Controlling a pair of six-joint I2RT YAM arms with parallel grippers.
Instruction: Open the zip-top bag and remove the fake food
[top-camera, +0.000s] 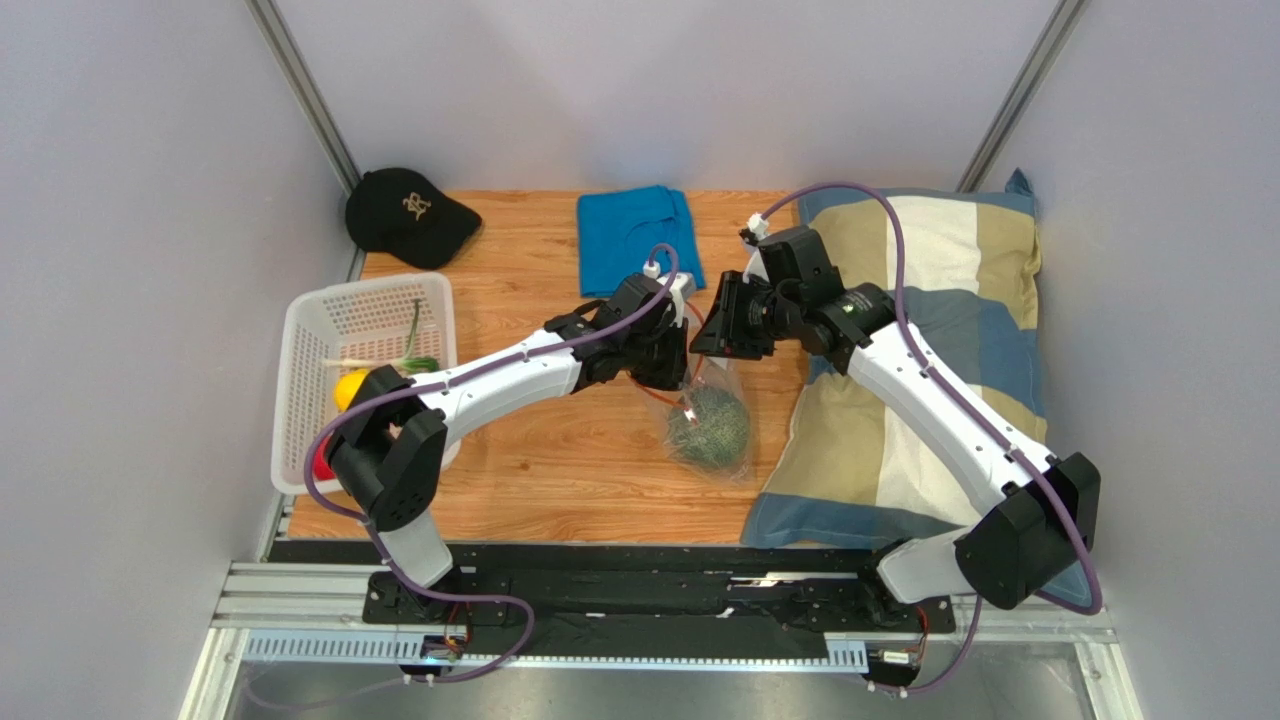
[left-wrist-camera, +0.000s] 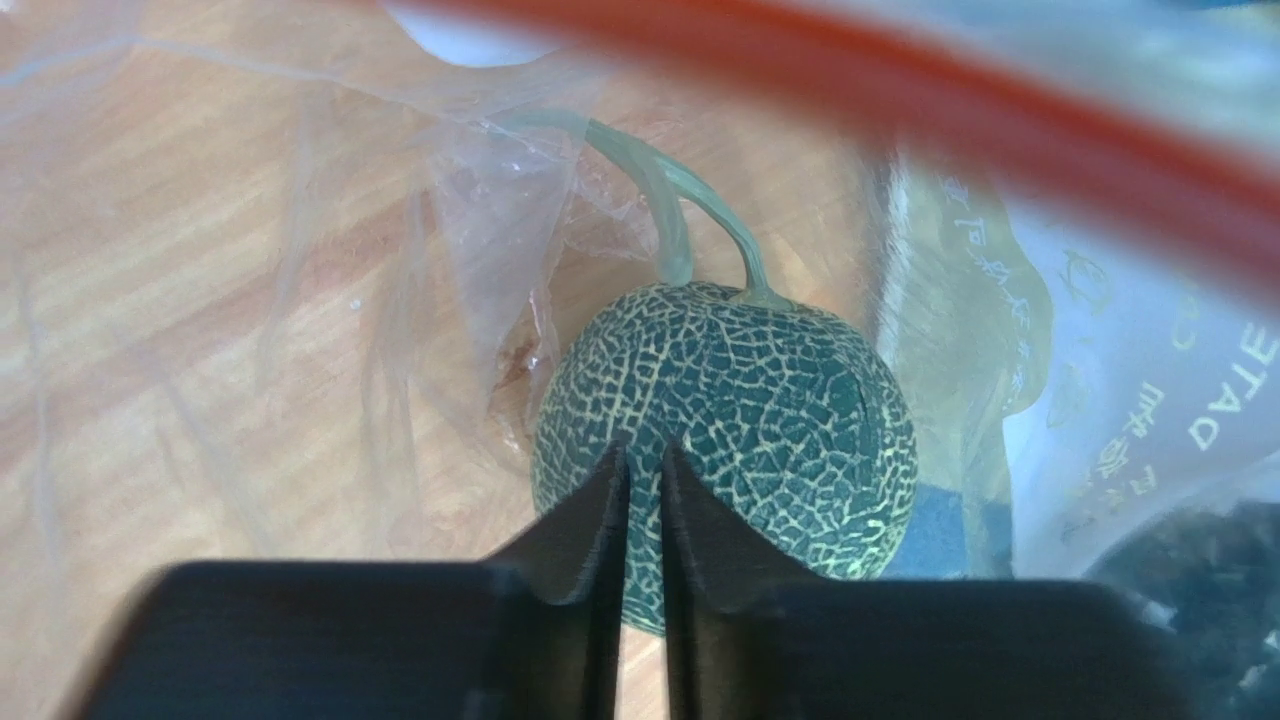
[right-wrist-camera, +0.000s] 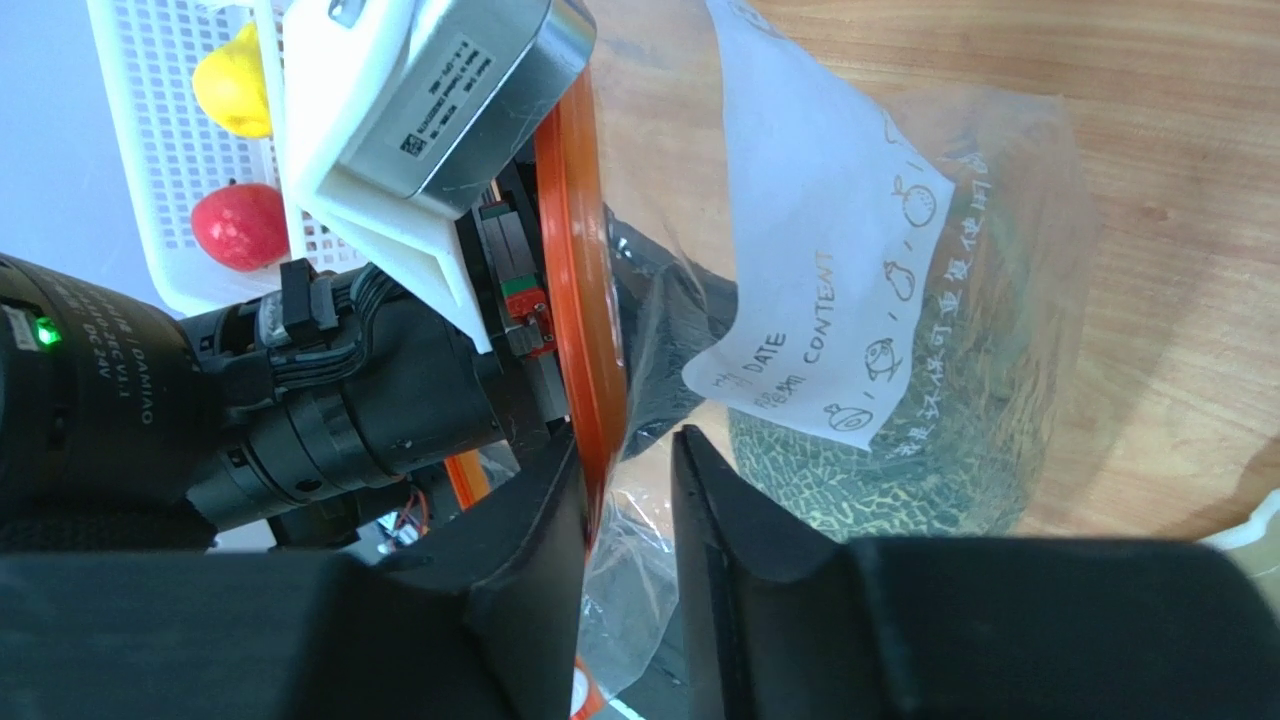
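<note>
I should use my left gripper to reach in through the zip-top bag's opening (top-camera: 675, 386) (left-wrist-camera: 646, 453) next. My right gripper is holding the bag's orange edge, so the fake food can be taken out.
The zip-top bag (top-camera: 703, 393) hangs between my two grippers above the wooden table, its orange-red zip strip (right-wrist-camera: 579, 255) at the top. The grey-green netted ball (top-camera: 709, 429) with green stems sits in the bag's bottom; it also shows in the left wrist view (left-wrist-camera: 736, 405). My left gripper (top-camera: 679, 348) (left-wrist-camera: 643, 458) is in the bag's mouth, jaws nearly together on nothing. My right gripper (top-camera: 718, 333) (right-wrist-camera: 628, 450) is closed to a narrow gap with the zip strip between its fingers. The yellow fruit (top-camera: 349, 390) (right-wrist-camera: 233, 83) and red fruit (top-camera: 322, 455) (right-wrist-camera: 238, 225) lie in the white basket (top-camera: 368, 308).
A black cap (top-camera: 409, 215) and a folded blue cloth (top-camera: 639, 237) lie at the back of the table. A blue, yellow and white pillow (top-camera: 932, 345) covers the right side. Grey walls close in on both sides.
</note>
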